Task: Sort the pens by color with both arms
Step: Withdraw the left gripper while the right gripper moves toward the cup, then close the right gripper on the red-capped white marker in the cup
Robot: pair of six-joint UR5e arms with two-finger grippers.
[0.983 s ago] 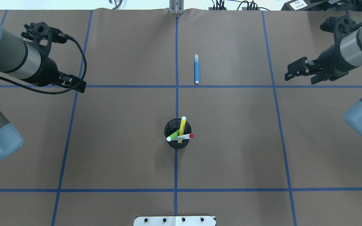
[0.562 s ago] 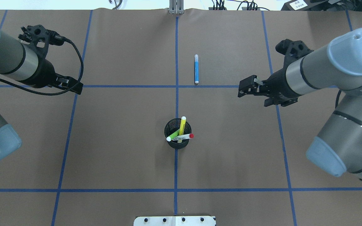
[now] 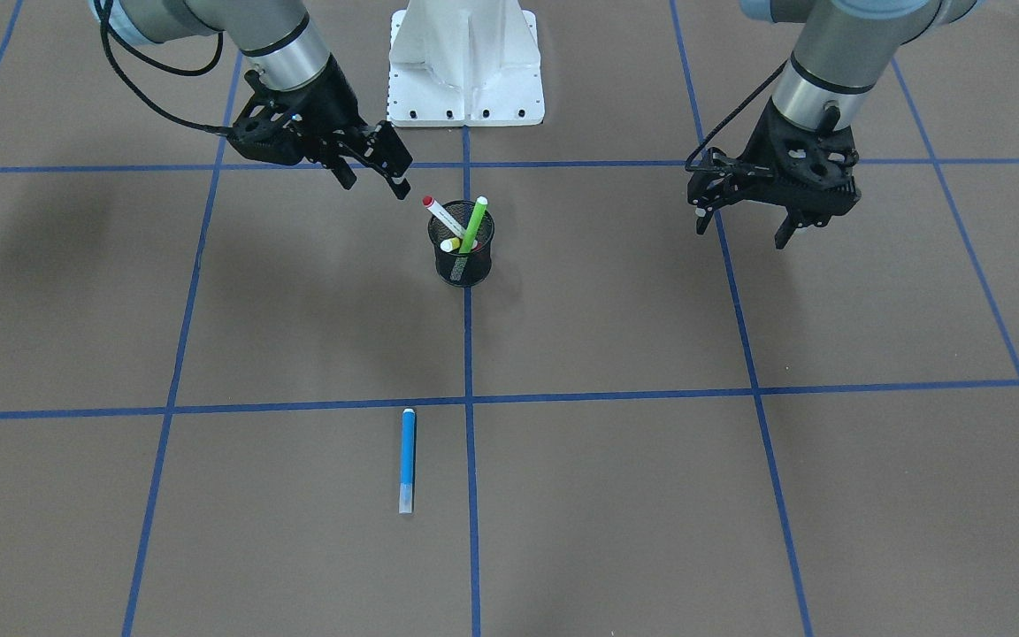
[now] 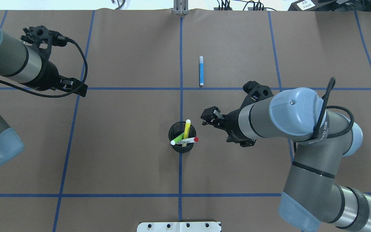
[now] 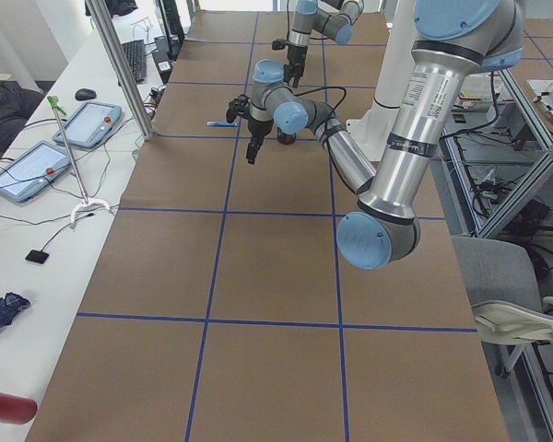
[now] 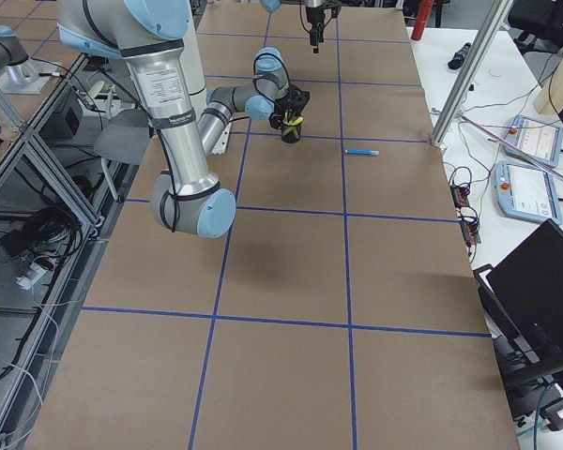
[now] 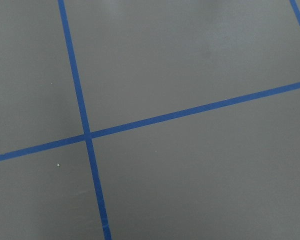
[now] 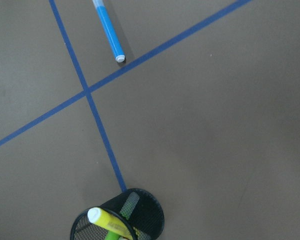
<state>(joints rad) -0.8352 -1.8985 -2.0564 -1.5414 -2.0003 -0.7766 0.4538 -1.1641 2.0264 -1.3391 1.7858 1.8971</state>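
Observation:
Next, my right gripper grabs the white pen by its red end to sort the pens by color.
A black mesh cup stands at the table's middle and holds three pens: a yellow one, a lime green one and a white one with a red cap. A blue pen lies flat on the brown table beyond the cup; the right wrist view shows this blue pen too. My right gripper hovers open just right of the cup, close to the red cap. Far out over the left half, my left gripper is open and holds nothing.
Blue tape lines split the brown table into squares. The white bolted base plate sits at the near edge. A black cable loops off the left wrist. Side desks hold tablets and a laptop.
The right arm has swung in from the table's right edge toward the cup, its gripper still open. The left arm has hardly moved. The pens lie as before.

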